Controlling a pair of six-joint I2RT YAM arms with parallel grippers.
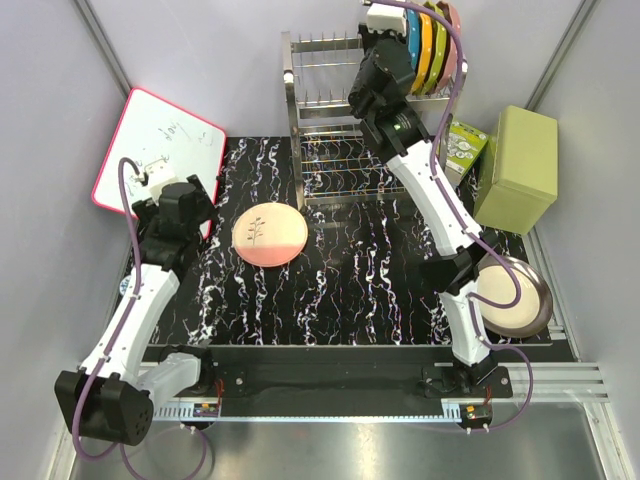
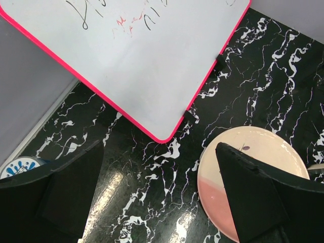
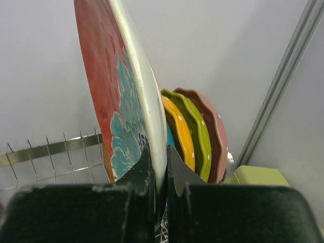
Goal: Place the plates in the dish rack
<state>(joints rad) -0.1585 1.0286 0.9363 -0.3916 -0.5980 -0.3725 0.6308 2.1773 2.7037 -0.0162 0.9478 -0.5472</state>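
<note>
My right gripper keeps holding for now, since the red plate towers above the standing plates, overlaps the blue one and would drop short if I opened now. I should lower the red plate about 10 cm and move it about 5 cm outward first, then let go of it in the rack.
My right gripper (image 3: 159, 154) is shut on the rim of the red plate with a teal flower (image 3: 109, 86). It holds the plate upright on edge, high at the dish rack's (image 1: 320, 120) upper right, just left of the coloured plates. From above, that gripper (image 1: 385, 48) is over the rack's top tier. The pink-and-cream sprig plate (image 1: 269, 234) lies flat on the black marbled table. My left gripper (image 2: 162, 202) hangs open to its left, above the table. One of its fingers (image 2: 253, 197) covers part of that plate (image 2: 263, 139). A cream plate with a dark rim (image 1: 510, 295) lies at the right, by the right arm.
Blue, orange, green and pink plates (image 1: 432, 42) stand on edge in the rack's top right. A red-framed whiteboard (image 1: 160, 150) leans at the left, close to my left gripper. A green box (image 1: 518, 165) and a small carton (image 1: 462, 145) sit right of the rack.
</note>
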